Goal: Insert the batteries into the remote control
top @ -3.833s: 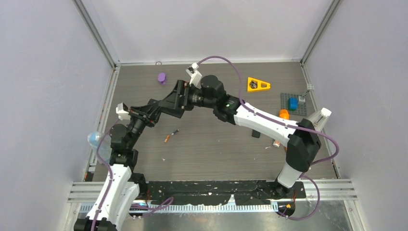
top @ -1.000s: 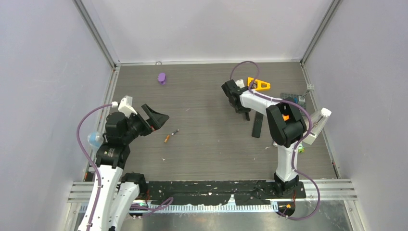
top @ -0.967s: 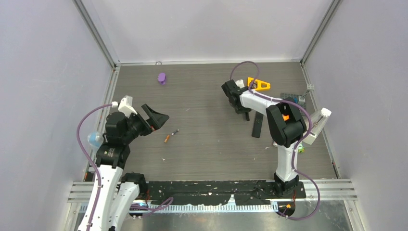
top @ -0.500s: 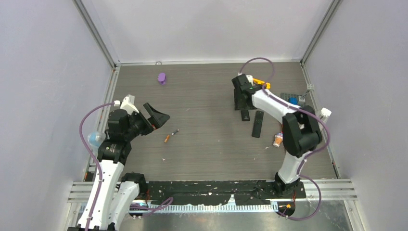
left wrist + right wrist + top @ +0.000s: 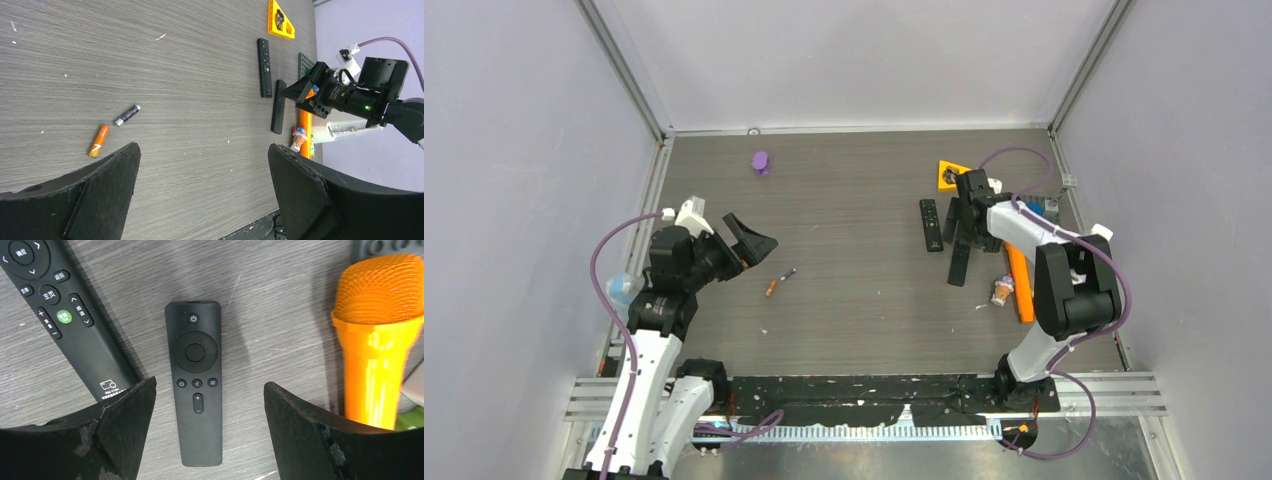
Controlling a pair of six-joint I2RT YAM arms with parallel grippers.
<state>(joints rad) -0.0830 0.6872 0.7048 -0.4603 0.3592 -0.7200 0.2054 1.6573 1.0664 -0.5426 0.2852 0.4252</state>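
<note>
My right gripper must lower to the slim remote before closing: its full length shows below my fingers in the right wrist view.
Two batteries lie on the table left of centre: an orange one [image 5: 771, 288] [image 5: 99, 140] and a dark grey one [image 5: 788, 273] [image 5: 127, 114]. My left gripper [image 5: 752, 243] [image 5: 203, 149] hovers open just left of them, holding nothing. A long many-buttoned black remote [image 5: 931, 224] [image 5: 65, 320] lies at the right. Beside it is a slimmer black remote control [image 5: 959, 265] [image 5: 196, 390], face up. My right gripper [image 5: 964, 222] [image 5: 209, 385] hangs open above the slim remote, one finger on each side and not touching it.
A thick orange microphone-like stick [image 5: 1020, 282] [image 5: 380, 340] lies right of the slim remote, with a small ice-cream toy [image 5: 1001, 290] beside it. At the back are an orange triangle [image 5: 947, 173], a grey studded plate [image 5: 1034, 212] and a purple object [image 5: 761, 161].
My right gripper has opened, leaving the long remote on the table, and swung right to above the slim remote. The left arm has come down a little and its gripper has opened.
</note>
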